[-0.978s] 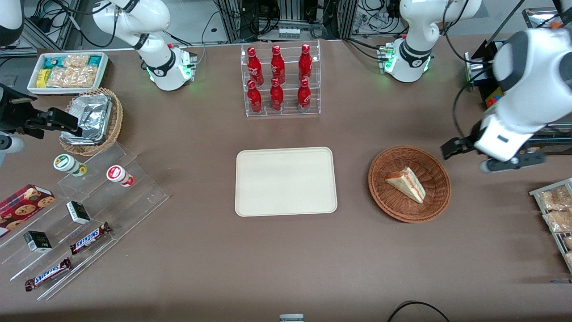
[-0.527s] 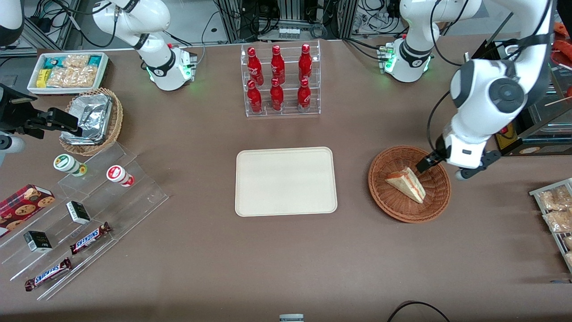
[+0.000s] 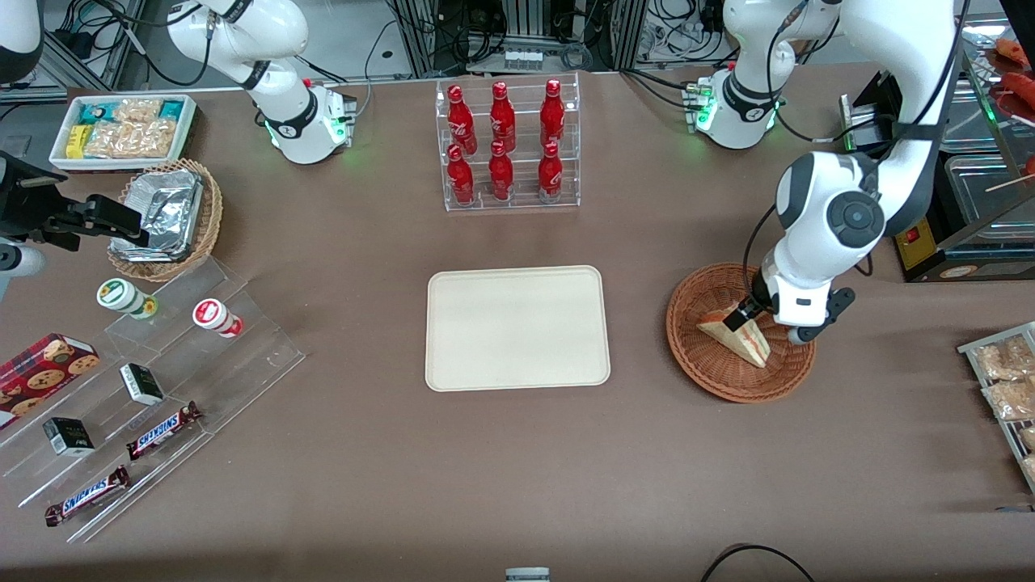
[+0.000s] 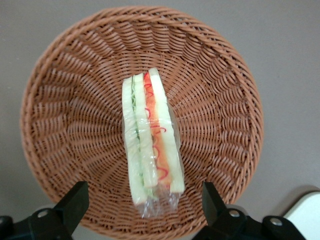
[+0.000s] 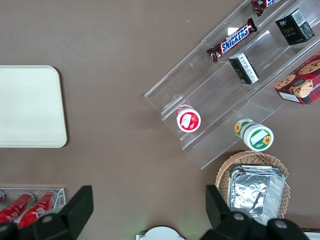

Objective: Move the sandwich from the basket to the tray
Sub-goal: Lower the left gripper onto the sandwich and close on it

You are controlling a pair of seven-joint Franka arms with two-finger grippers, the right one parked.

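Next, my left gripper should grab the sandwich by its wrapped end (image 4: pixel 158 199), to carry the sandwich onto the tray.
The sandwich (image 3: pixel 740 339) is a clear-wrapped white bread wedge with orange-red and green filling. It lies in the round reddish-brown wicker basket (image 3: pixel 710 372) toward the working arm's end of the table. In the left wrist view the sandwich (image 4: pixel 150 145) lies in the basket (image 4: pixel 65 115). My left gripper (image 3: pixel 750 317) hovers over the basket just above the sandwich. In the left wrist view the gripper (image 4: pixel 145 202) is open, its fingers (image 4: pixel 75 200) standing either side of the sandwich's wrapped end without touching it. The cream-beige tray (image 3: pixel 517 327) lies bare at the table's middle.
A clear rack of red bottles (image 3: pixel 505 145) stands farther from the front camera than the tray. Snack packets on a rack (image 3: pixel 1007 380) lie at the working arm's end. A foil-container basket (image 3: pixel 166 218), a white snack bin (image 3: pixel 121 129) and clear stepped shelves (image 3: pixel 145 388) lie toward the parked arm's end.
My left arm has swung in from the table's end and come down over the basket, so the gripper now hangs just above the sandwich. The sandwich and tray have not moved.
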